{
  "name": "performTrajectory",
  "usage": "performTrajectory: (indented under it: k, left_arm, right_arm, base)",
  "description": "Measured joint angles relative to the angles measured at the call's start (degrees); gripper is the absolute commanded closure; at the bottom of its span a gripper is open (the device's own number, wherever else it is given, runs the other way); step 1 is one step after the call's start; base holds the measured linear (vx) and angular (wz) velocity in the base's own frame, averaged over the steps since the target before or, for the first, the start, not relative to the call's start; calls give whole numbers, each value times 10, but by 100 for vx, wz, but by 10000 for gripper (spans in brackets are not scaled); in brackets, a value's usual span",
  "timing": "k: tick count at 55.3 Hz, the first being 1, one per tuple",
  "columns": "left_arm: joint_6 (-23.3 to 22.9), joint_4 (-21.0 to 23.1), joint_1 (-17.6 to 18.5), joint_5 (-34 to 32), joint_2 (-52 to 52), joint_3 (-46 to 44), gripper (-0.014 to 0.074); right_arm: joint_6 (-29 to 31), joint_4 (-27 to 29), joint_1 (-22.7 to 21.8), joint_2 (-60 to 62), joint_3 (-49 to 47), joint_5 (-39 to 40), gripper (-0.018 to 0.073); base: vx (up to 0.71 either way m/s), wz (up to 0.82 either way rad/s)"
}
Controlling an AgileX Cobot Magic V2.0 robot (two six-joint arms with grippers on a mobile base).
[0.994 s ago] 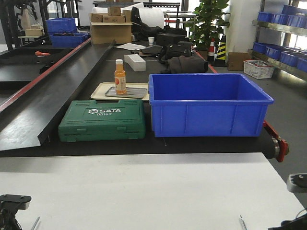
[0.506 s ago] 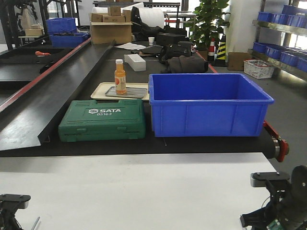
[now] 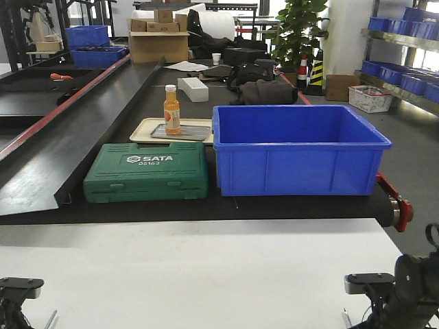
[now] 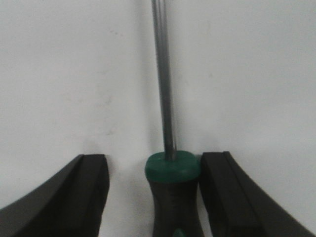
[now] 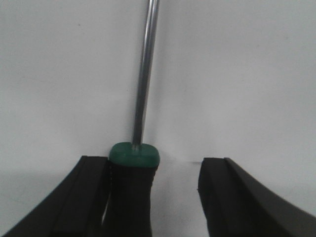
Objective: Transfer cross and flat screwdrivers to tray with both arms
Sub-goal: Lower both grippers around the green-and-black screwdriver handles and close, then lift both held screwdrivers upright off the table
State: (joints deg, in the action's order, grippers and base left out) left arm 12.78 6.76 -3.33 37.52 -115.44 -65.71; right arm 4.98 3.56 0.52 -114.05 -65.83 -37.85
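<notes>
My left gripper is going to take hold of the screwdriver by its green-capped black handle (image 4: 175, 202) next, so that I can move it over to the tray.
In the left wrist view a screwdriver (image 4: 173, 190) with a green-capped black handle lies on the white table, its steel shaft pointing away. My left gripper (image 4: 154, 164) is open around the handle, which touches the right finger (image 4: 224, 192); a gap remains on the left. In the right wrist view the other screwdriver (image 5: 132, 190) lies the same way. My right gripper (image 5: 155, 165) is open around it, with the handle against the left finger (image 5: 86, 197). The grey metal tray (image 3: 195, 134) rests far back on a beige tray, with an orange bottle (image 3: 171, 110) on it.
A green SATA case (image 3: 147, 171) and a deep blue bin (image 3: 296, 149) stand on the black belt beyond the white table (image 3: 199, 267). My left arm (image 3: 17, 291) and right arm (image 3: 394, 295) sit at the table's near corners. A shaft tip (image 3: 49, 319) shows by the left arm.
The right arm has moved left and down over its screwdriver. The left arm has stayed put.
</notes>
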Motion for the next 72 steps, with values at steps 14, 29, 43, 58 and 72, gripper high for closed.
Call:
performTrajectory:
  k: [14,29,43,58,72]
  left_arm:
    - [0,2,0,-9,0,0,73]
    - [0,2,0,-10,-1,0,73]
    - [0,2,0,-10,-1,0,122]
    - [2,10,0,-4,-1,-2,512]
    - [25,62,3,30,13,1,601]
  right_arm:
    - [29,25,0,-16,-7,3,99]
    - [33,23,0,-19,-10,-8,265]
    - [42,33,0,-19,-12,-37,491]
    - [57,55,0,-18,-13,-54,571]
    - [83,90,0,44,-2,-63,568]
  base:
    - [0,0]
    - [0,0]
    - [0,0]
    - [0,0]
    - [0,0]
